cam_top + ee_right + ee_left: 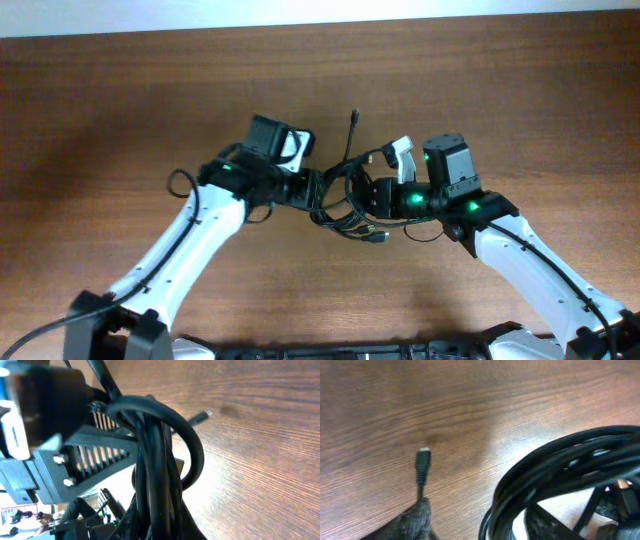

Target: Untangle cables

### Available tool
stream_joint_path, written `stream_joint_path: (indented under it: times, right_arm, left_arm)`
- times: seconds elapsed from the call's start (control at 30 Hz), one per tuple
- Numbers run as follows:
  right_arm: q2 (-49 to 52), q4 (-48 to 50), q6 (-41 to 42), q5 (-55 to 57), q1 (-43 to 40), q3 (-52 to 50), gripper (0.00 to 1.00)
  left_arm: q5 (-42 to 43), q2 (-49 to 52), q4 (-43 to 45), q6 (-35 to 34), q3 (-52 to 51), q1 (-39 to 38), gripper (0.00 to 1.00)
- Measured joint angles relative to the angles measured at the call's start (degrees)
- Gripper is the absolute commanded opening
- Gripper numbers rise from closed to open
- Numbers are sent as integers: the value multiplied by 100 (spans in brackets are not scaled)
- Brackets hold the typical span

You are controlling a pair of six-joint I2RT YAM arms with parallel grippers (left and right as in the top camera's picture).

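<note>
I will next grab the cables by the bundled cords opposite my right gripper with my left gripper, so the cables' loose end and plug stay free to wrap around the bundle.
The cables (pixel 345 205) are a knotted bundle of thin black cords at the table's middle, between both grippers. One loose end (pixel 354 120) runs away from the bundle and a plug (pixel 375 238) lies at its near side. My left gripper (pixel 318 190) is partly open. In the left wrist view the bundle (pixel 560 467) passes between its fingers (pixel 480 522) with bare table beside it, and a small plug (pixel 422 462) lies ahead. My right gripper (pixel 366 196) is shut on the bundle (pixel 160 460), which runs up from its fingers (pixel 167 527).
The wooden table (pixel 120 120) stretches to both sides. The left arm's gripper body (pixel 45 415) fills the upper left of the right wrist view, close to the bundle. A thicker black wire (pixel 180 182) loops beside the left arm.
</note>
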Motion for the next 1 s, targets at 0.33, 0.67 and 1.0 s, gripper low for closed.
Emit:
stream_joint_path:
  times: [0.33, 0.67, 1.0]
  right_arm:
    - [2, -39, -2, -358, 4, 0, 4]
    - [13, 935, -52, -2039, -138, 0, 4]
    - [61, 977, -306, -2542, -245, 0, 4]
  left_arm:
    - [1150, -723, -448, 1563, 7, 992, 87]
    - [1974, -726, -837, 2793, 0, 992, 65]
    - [2406, -726, -837, 2876, 0, 909, 1]
